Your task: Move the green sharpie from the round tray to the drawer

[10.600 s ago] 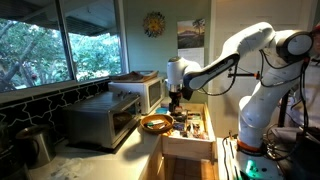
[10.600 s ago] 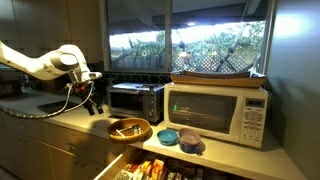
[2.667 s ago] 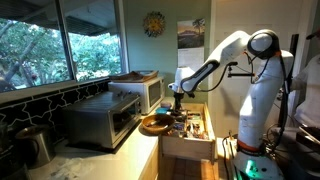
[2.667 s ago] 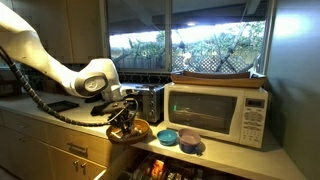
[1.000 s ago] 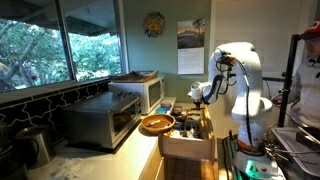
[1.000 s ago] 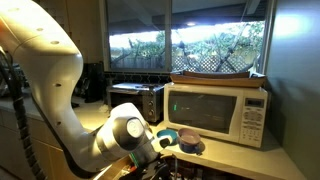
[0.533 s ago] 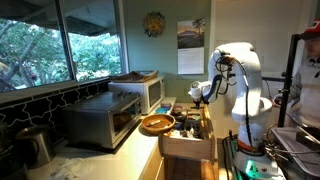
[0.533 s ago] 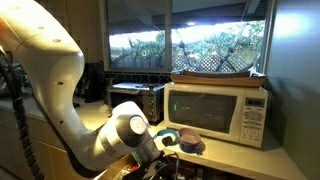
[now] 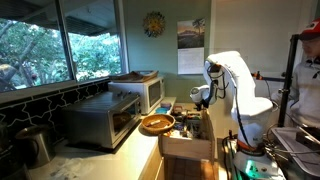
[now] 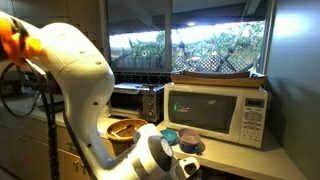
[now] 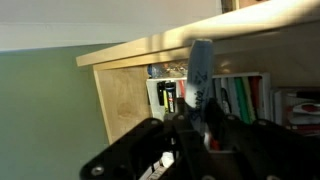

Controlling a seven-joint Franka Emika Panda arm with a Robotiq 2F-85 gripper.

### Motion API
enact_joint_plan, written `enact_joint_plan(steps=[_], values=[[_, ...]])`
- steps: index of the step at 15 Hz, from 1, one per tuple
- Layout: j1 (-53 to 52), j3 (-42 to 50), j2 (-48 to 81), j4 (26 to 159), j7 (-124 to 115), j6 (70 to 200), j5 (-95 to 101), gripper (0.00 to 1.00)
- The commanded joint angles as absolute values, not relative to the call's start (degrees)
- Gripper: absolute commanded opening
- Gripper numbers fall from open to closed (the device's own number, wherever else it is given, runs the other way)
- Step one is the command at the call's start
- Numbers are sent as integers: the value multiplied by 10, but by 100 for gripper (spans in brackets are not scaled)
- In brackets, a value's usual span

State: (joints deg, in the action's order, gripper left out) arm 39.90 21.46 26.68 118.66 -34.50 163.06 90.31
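The green sharpie's end (image 11: 202, 50) overlaps the drawer's rim, high above the row of pens. I need to lower the sharpie before my gripper lets go of it.
My gripper (image 11: 195, 125) is shut on the green sharpie (image 11: 199, 72), whose pale barrel sticks up between the dark jaws and looks light blue in the dim light. Below it lies the open drawer (image 11: 125, 95), pale wood, with batteries and pens in its compartments. In an exterior view the gripper (image 9: 199, 97) hangs over the far end of the drawer (image 9: 188, 148), and the round tray (image 9: 156, 124) sits on the counter beside it. The round tray (image 10: 125, 129) also shows in an exterior view, partly behind the arm.
A steel toaster oven (image 9: 100, 120) and a white microwave (image 10: 218, 110) stand on the counter behind the tray. Stacked small bowls (image 10: 178, 136) sit in front of the microwave. The arm's bulk (image 10: 80, 80) fills much of that view. A kettle (image 9: 35, 145) stands near the window.
The arm has swung and its elbow has shifted, uncovering the round tray in one exterior view. The gripper has shut on the sharpie over the drawer.
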Motion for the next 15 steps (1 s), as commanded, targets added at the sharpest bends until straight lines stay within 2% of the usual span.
enact_joint_plan(steps=[1, 6, 7, 9, 10, 15], values=[[412, 218, 351, 1093, -380, 1644, 942, 6], [415, 225, 399, 1033, -382, 1625, 978, 6], [407, 223, 377, 1054, -383, 1626, 969, 24], [409, 225, 389, 1043, -383, 1626, 969, 24], [410, 225, 391, 1042, -383, 1626, 969, 6], [399, 222, 408, 990, -512, 1620, 1054, 6]])
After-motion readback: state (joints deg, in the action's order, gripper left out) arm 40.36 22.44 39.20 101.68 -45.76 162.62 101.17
